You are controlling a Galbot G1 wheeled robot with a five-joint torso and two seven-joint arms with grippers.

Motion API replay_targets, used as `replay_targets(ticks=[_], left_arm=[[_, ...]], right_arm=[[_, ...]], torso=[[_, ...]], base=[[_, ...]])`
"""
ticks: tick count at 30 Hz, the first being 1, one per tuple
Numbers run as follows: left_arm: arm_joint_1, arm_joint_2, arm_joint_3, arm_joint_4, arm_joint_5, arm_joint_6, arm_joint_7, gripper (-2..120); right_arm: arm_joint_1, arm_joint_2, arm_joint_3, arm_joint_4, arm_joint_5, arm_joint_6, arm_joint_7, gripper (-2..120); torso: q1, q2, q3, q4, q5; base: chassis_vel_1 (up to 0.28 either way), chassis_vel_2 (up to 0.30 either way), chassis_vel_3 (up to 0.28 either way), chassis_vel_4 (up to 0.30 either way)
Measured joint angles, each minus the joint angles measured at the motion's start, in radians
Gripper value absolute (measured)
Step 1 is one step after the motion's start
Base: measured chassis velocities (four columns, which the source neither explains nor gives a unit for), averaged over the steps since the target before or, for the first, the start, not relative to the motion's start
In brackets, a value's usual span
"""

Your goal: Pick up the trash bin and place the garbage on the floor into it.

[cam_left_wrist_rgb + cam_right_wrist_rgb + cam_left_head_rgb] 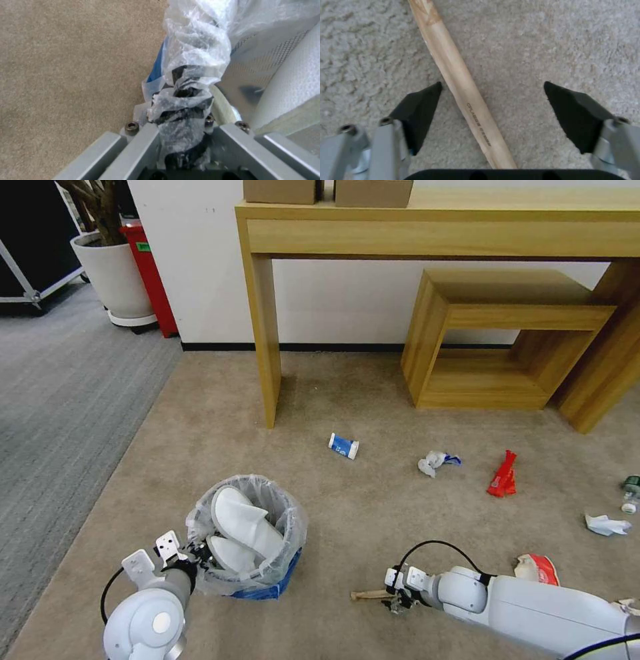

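I will grab the thin paper packet (461,82) near its middle next with my right gripper, because the packet is long and thin and its far end reaches well past the fingers.
The blue trash bin (267,570) with its crinkled clear bag (196,50) sits low over the carpet at front left, two white slippers (243,520) inside. My left gripper (193,557) is shut on the bin's near rim, bag plastic pinched between the fingers (181,117). My right gripper (397,601) is down at the carpet, open, with the thin paper packet (461,82) lying between its black pads (420,110). More garbage lies on the carpet: a blue-white wrapper (343,445), crumpled paper (433,463), a red wrapper (503,475).
A wooden desk (440,227) and a low wooden shelf unit (500,340) stand against the far wall. A potted plant (113,267) and a red cabinet (150,273) are at far left. More litter (605,524) and a red-white wrapper (537,569) lie at right.
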Motion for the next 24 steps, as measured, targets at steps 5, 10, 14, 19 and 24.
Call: replay_targets(ticks=[5, 10, 14, 19, 24], left_arm=[[-0.003, 0.001, 0.001, 0.004, -0.001, -0.002, 0.000, 0], [-0.007, 0.001, 0.003, 0.008, -0.003, -0.002, 0.000, 0], [-0.010, 0.000, 0.004, 0.011, -0.003, -0.003, 0.000, 0], [-0.011, -0.002, 0.004, 0.012, -0.003, -0.003, 0.000, 0], [-0.009, -0.003, 0.005, 0.011, -0.002, -0.004, 0.000, 0]], right_arm=[[-0.003, 0.002, 0.000, -0.002, 0.001, 0.011, 0.002, 63], [-0.005, 0.003, -0.002, -0.007, 0.002, 0.024, 0.001, 51], [-0.005, 0.005, -0.004, -0.012, 0.003, 0.038, 0.001, 43], [-0.005, 0.005, -0.006, -0.016, 0.003, 0.057, 0.000, 32], [0.005, 0.006, -0.016, -0.016, 0.008, 0.067, 0.000, 22]], torso=[[0.000, 0.000, 0.000, -0.0002, 0.0001], [0.000, 0.000, 0.000, -0.0004, 0.0004], [0.000, 0.000, 0.000, -0.0004, 0.0006], [0.000, 0.000, 0.000, -0.0001, 0.0013], [0.000, 0.000, 0.001, 0.0003, 0.0018]], base=[[0.000, 0.000, 0.000, 0.000], [0.000, 0.000, 0.000, 0.000], [0.000, 0.000, 0.000, 0.000], [0.000, 0.000, 0.000, 0.000], [0.000, 0.000, 0.000, 0.000]])
